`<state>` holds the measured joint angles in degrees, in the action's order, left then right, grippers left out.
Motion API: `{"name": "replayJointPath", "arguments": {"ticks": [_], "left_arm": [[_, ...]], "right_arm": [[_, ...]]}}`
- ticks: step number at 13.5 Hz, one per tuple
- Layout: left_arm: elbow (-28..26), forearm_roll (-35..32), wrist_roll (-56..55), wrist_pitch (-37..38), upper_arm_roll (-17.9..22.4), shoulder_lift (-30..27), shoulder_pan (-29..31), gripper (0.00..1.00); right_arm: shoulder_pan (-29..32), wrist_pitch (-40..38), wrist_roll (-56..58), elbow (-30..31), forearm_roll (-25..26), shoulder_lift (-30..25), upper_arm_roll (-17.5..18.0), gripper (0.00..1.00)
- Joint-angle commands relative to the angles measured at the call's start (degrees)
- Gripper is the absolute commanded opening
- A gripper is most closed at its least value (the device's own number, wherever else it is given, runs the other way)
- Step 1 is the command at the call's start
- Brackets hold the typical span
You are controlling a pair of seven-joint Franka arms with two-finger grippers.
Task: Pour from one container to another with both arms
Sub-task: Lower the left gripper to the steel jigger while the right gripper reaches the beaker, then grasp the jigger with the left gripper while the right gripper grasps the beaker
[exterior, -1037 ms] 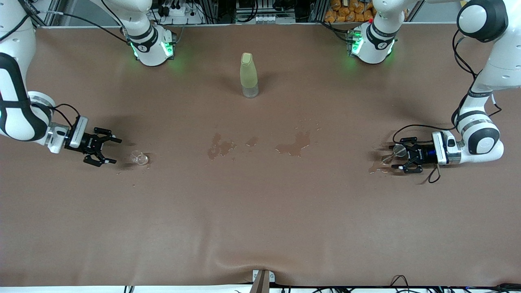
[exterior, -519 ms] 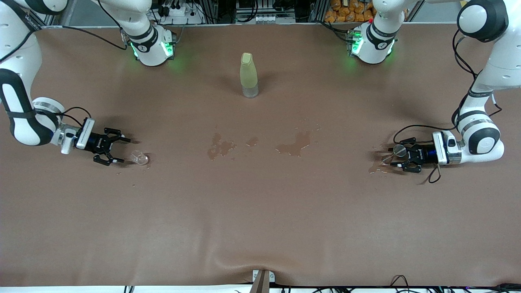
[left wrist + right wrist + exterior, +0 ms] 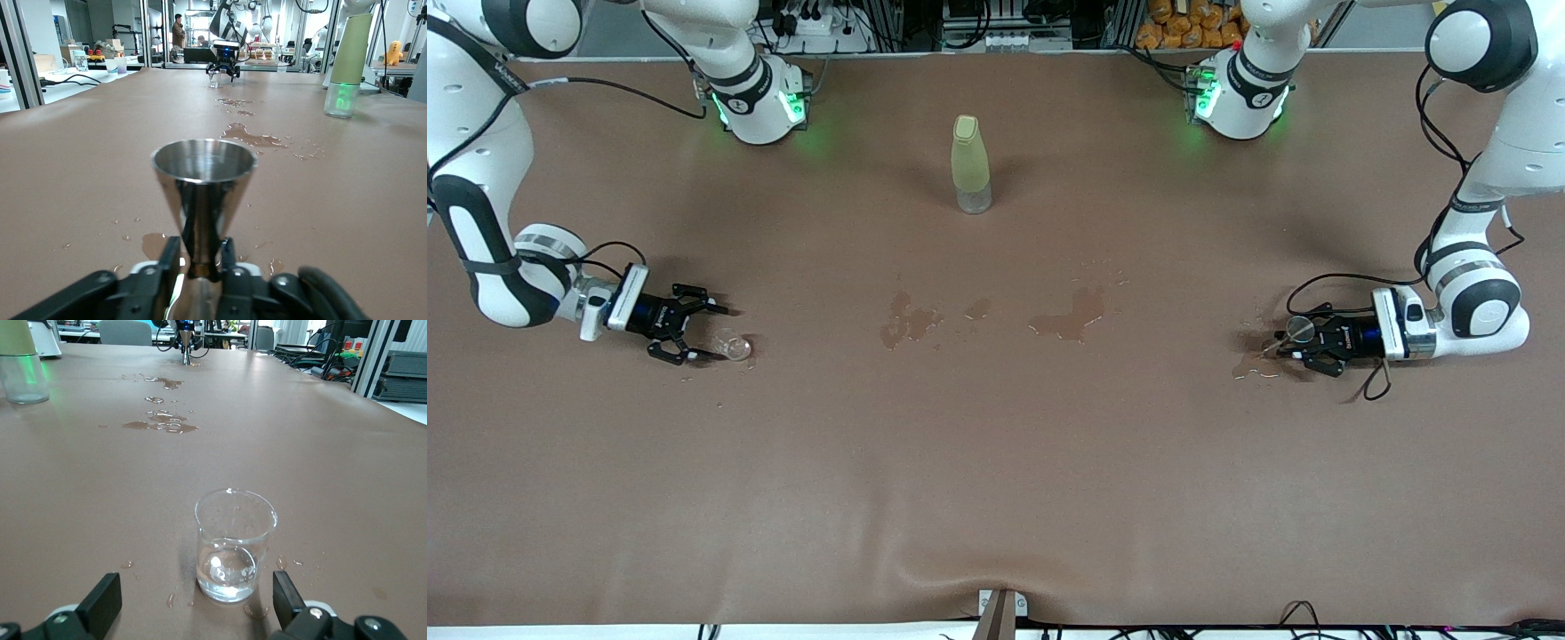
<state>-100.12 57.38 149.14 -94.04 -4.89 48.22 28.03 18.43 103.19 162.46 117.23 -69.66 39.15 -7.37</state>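
Observation:
The robot's right gripper needs to reach the tumbler and grab it by the lower part of its side (image 3: pixel 227 575). That leaves the squat clear tumbler's open rim (image 3: pixel 236 513) free to pour.
The squat clear tumbler (image 3: pixel 735 345) (image 3: pixel 235 545) stands upright on the table toward the right arm's end, a little water in its bottom. My right gripper (image 3: pixel 710 335) (image 3: pixel 195 603) sits low beside it, open. Its fingertips (image 3: pixel 285 595) reach level with the tumbler's base and touch nothing. Toward the left arm's end, the small cone-shaped metal jigger stands upright and looks silvery. My left gripper (image 3: pixel 1288 345) (image 3: pixel 199 259) is shut on its narrow waist, low over the table.
A tall yellow-green bottle (image 3: pixel 970 164) (image 3: pixel 348 63) stands mid-table, farther from the front camera than the tumbler and the jigger. Water puddles (image 3: pixel 1069 318) lie between the grippers, with another wet patch (image 3: pixel 1249 364) by the left gripper. The brown table cover (image 3: pixel 996 480) is wrinkled at its near edge.
The right gripper slid along the table toward the tumbler until its open fingertips reached it. The left gripper's fingers closed on the waist of the jigger.

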Motion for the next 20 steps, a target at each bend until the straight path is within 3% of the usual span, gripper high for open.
{"name": "replayJointPath", "arguments": {"ticks": [1, 4, 13, 20], "left_arm": [[0.5, 1.1, 0.4, 0.9, 0.1, -0.1, 0.1, 0.14], [0.6, 1.7, 0.3, 0.9, 0.1, -0.3, -0.1, 0.0], [2.9, 6.6, -3.0, 0.9, -9.2, -2.2, 0.8, 0.0], [2.8, 8.7, -7.5, 0.9, -10.8, -4.8, 0.2, 0.0]], "right_arm": [[1.7, -1.2, 18.8, -0.3, -3.8, 2.9, 0.4, 1.0], [1.6, -1.2, 19.5, -0.9, -4.5, 4.1, 0.6, 1.0], [-1.0, -1.2, 20.5, -0.9, -7.1, 4.9, 1.3, 1.0], [-3.0, -1.1, 22.9, -0.9, -10.9, 6.3, 2.0, 1.0]]}}
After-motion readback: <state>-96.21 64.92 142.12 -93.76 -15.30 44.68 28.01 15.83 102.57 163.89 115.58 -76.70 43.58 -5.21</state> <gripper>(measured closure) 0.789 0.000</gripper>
